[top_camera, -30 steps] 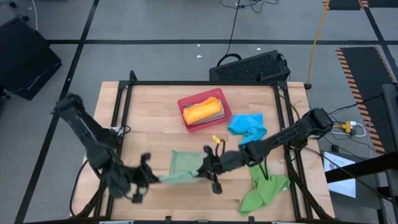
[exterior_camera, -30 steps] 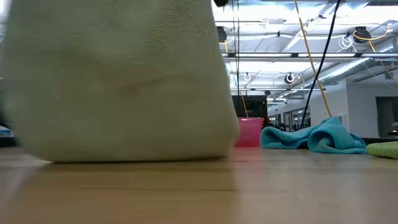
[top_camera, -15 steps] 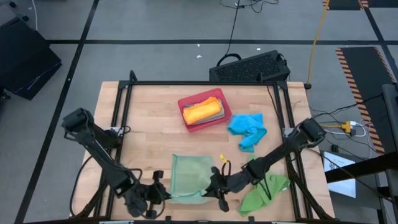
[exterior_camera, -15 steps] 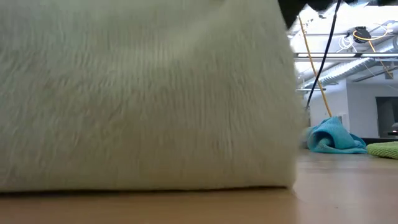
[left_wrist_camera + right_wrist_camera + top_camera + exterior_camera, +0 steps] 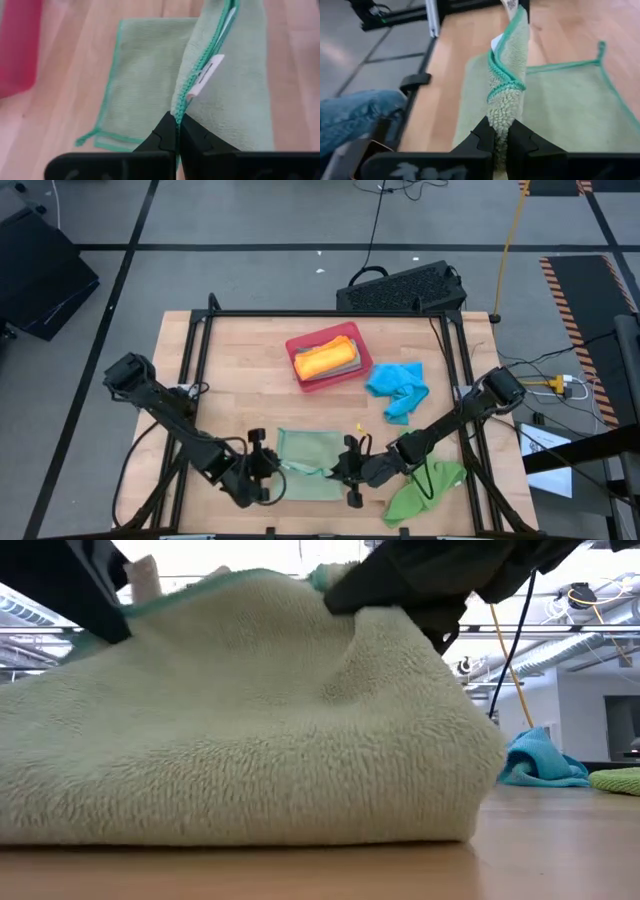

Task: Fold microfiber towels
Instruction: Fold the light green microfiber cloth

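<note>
The stitched edge (image 5: 304,471) hangs over the flat layer's middle, short of its far hem (image 5: 309,431). It should stay held in my left gripper and move about 6 cm toward that hem and about 2 cm down before it's time to let go.
A sage green microfiber towel (image 5: 308,465) lies near the table's front edge between my two grippers. Its lower layer is flat on the wood, and its teal-stitched upper edge is held up above that layer. My left gripper (image 5: 268,467) is shut on that edge at the towel's left end. My right gripper (image 5: 345,469) is shut on it at the right end. The low view shows the towel (image 5: 250,740) slumped on the table, filling most of the frame, with both dark grippers at its top. My left gripper pinches the towel's stitched edge (image 5: 181,107) between its two fingers, close to the white label (image 5: 207,75). It comes slanting down from the table's left. The edge is raised and the cloth below it rests on the flat layer. My right gripper pinches the raised edge at the towel's right end (image 5: 502,107) between its two fingers, where the cloth bunches into a thick fold. It comes slanting down from the table's right. The cloth runs slack from the fingers toward the other gripper, above the flat layer (image 5: 570,105).
A red tray (image 5: 300,345) at the table's middle far side holds a folded orange towel (image 5: 325,358). A bright blue towel (image 5: 398,388) and a bright green one (image 5: 425,485) lie crumpled at the right. Black frame rails (image 5: 200,370) line the table's sides.
Both grippers have come down toward the table's near edge with the towel, staying shut. The towel, which hung stretched between them, now has its lower part laid flat on the wood, and its held edge slumps above that part.
</note>
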